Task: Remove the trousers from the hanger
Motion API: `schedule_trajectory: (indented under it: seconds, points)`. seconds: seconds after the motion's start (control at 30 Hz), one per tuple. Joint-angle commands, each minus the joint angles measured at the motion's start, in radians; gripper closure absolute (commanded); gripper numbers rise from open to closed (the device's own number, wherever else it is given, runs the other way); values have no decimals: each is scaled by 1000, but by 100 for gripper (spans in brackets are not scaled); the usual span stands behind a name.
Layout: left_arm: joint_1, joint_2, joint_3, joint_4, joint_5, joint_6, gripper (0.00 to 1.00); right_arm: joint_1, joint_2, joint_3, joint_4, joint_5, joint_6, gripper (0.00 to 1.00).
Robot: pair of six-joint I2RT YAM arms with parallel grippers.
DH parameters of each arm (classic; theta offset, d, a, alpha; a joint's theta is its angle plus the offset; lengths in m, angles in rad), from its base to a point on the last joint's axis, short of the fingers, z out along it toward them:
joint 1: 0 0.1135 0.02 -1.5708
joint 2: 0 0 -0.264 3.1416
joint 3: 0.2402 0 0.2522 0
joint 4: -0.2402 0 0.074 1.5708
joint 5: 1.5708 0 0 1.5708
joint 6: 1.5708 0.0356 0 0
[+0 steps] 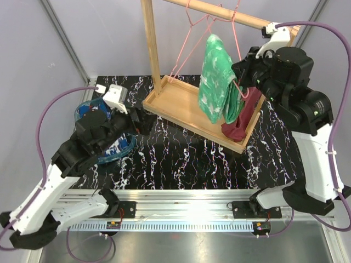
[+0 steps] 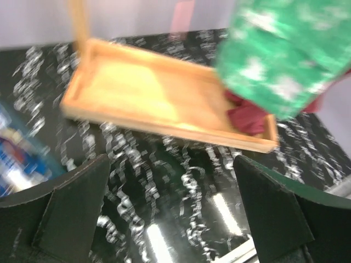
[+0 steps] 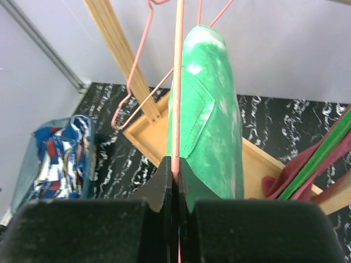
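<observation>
My left gripper is to slide the green trousers off the hanger, so next it should grab them by the folded cloth hanging below the pink wire.
The bright green trousers (image 1: 215, 76) hang folded over a pink wire hanger (image 1: 237, 41) on the wooden rail. They also show in the right wrist view (image 3: 211, 120) and the left wrist view (image 2: 279, 60). My right gripper (image 1: 240, 83) is shut on that hanger's pink wire (image 3: 176, 109), right beside the green cloth. The dark blue trousers with red and white patches (image 1: 114, 147) lie in a blue basket at the left (image 3: 55, 159). My left gripper (image 1: 141, 121) is open and empty (image 2: 173, 219), high over the table beside the tray's near-left corner.
A plain maroon garment (image 1: 241, 118) hangs behind the green trousers, down into the wooden tray (image 1: 170, 101). An empty pink hanger (image 1: 184, 46) hangs to the left on the rail (image 1: 230, 13). The wooden post (image 1: 152, 49) stands at the tray's left. The table is black marbled (image 1: 186, 159).
</observation>
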Motion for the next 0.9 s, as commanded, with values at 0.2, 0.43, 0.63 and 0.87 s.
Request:
schedule_trajectory:
  seconds: [0.2, 0.43, 0.63, 0.87]
  points:
    - [-626, 169, 115, 411, -549, 420, 1, 2, -197, -107, 259, -168, 95, 100]
    - [-776, 493, 349, 531, -629, 576, 1, 2, -289, -205, 206, -234, 135, 100]
    - [-793, 699, 492, 626, -812, 671, 2, 2, -355, -250, 173, -247, 129, 100]
    - [-783, 797, 554, 635, -833, 668, 10, 2, -398, -248, 121, -211, 133, 100]
